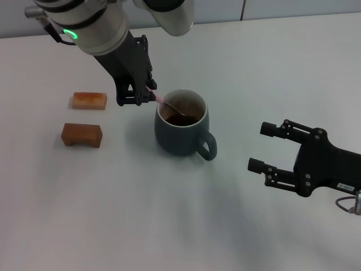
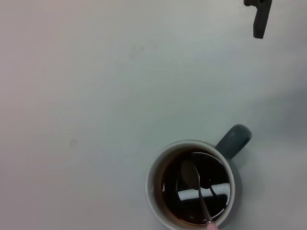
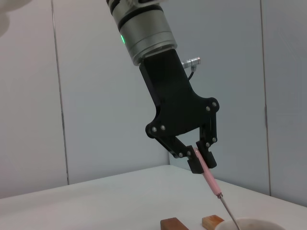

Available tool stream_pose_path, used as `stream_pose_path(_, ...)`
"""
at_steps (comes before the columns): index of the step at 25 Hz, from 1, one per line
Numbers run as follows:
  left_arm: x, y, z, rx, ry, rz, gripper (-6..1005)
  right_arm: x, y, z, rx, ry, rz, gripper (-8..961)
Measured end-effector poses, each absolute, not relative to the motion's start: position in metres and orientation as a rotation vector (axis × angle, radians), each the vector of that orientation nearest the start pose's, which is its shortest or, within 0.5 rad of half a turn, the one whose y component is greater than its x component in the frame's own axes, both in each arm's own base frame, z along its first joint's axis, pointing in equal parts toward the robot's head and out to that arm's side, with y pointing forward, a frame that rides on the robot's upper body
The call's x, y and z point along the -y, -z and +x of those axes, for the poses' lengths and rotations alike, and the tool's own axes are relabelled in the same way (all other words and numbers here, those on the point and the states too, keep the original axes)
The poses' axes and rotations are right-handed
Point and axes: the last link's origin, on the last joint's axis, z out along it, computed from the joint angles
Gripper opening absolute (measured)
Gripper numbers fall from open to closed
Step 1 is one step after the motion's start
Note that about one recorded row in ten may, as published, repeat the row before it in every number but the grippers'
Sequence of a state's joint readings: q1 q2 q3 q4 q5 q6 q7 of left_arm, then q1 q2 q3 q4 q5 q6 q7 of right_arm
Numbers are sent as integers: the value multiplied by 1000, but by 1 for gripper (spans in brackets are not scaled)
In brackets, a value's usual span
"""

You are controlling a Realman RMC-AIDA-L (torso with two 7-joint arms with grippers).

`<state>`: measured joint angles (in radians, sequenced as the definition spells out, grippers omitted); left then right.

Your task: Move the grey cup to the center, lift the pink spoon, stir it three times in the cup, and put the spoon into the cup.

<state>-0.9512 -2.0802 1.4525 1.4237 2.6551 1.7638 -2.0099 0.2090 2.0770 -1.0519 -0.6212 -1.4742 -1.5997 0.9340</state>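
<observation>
My left gripper opens next, since the spoon's metal bowl rests inside the cup's rim in the left wrist view, so the pink spoon would stay in the grey cup.
The grey cup stands near the table's middle, its handle toward my right, with dark liquid inside. My left gripper hangs just left of the cup's rim, shut on the pink spoon. The spoon slants down into the cup with its metal bowl in the liquid. The left wrist view looks straight down on the cup and the spoon. In the right wrist view the left gripper pinches the spoon above the cup's rim. My right gripper rests open, right of the cup.
Two small orange-brown wooden blocks lie on the white table left of the cup. One finger of the right gripper shows at the edge of the left wrist view.
</observation>
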Motion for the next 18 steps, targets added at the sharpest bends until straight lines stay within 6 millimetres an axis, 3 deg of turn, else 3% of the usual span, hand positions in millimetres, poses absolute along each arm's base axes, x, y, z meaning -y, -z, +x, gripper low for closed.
stream_pose_path(9,-368,-2,-52,-366,-771,-2822,153,-249,13,289,-303,-950,-2556,754)
stream_pose_path(14,-372,-5,-49,-370,-710,-2793,401,-249,13,289,-303,-949,-2555,754)
stream_pose_path(18,-375,-8,-47,-367,-667,-2770,472,-249,13,290,-305,-946,-2553,755)
